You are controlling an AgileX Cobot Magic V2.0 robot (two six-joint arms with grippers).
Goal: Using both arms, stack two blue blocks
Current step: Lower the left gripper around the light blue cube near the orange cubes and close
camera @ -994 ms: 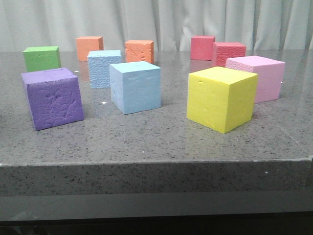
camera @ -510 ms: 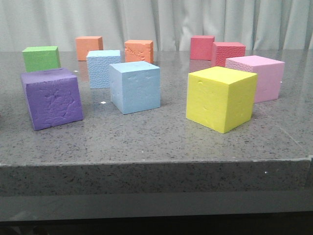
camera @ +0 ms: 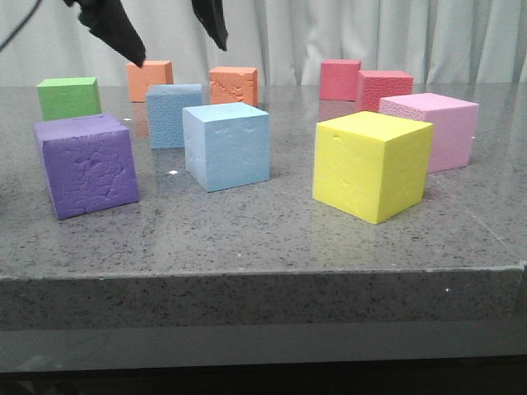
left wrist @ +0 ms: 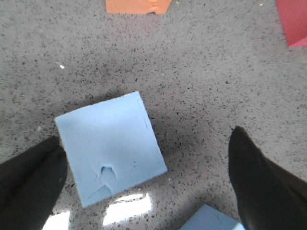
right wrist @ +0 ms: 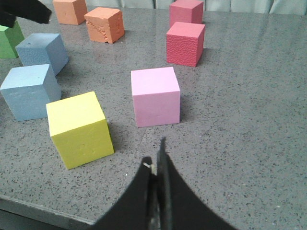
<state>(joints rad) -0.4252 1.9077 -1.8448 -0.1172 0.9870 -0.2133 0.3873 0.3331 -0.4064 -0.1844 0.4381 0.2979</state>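
My left gripper isn't ready to close on the block yet and needs to move lower first: its fingers are above the pebbly blue block's top (camera: pixel 174 90) in the front view.
The pebbly blue block (camera: pixel 174 115) stands behind the smoother blue block (camera: pixel 226 146) on the grey table. My left gripper (camera: pixel 181 51) hangs open and empty above the pebbly block, and only its two black fingertips show in the front view. In the left wrist view that block (left wrist: pixel 109 146) lies between the spread fingers (left wrist: pixel 29 187), close to one finger. A corner of the smoother block (left wrist: pixel 211 221) shows there too. My right gripper (right wrist: pixel 156 163) is shut and empty, held back from the cubes and out of the front view. Both blue blocks (right wrist: pixel 42 50) (right wrist: pixel 29 91) also show in the right wrist view.
A purple cube (camera: pixel 86 164) and a green cube (camera: pixel 70 97) stand at the left. Two orange cubes (camera: pixel 151 78) (camera: pixel 234 85) stand at the back. A yellow cube (camera: pixel 372 164), a pink cube (camera: pixel 432 130) and two red cubes (camera: pixel 341 79) (camera: pixel 384 89) are at the right.
My left gripper's open fingers have come into the top of the front view, above the rear blue block. No cube has moved.
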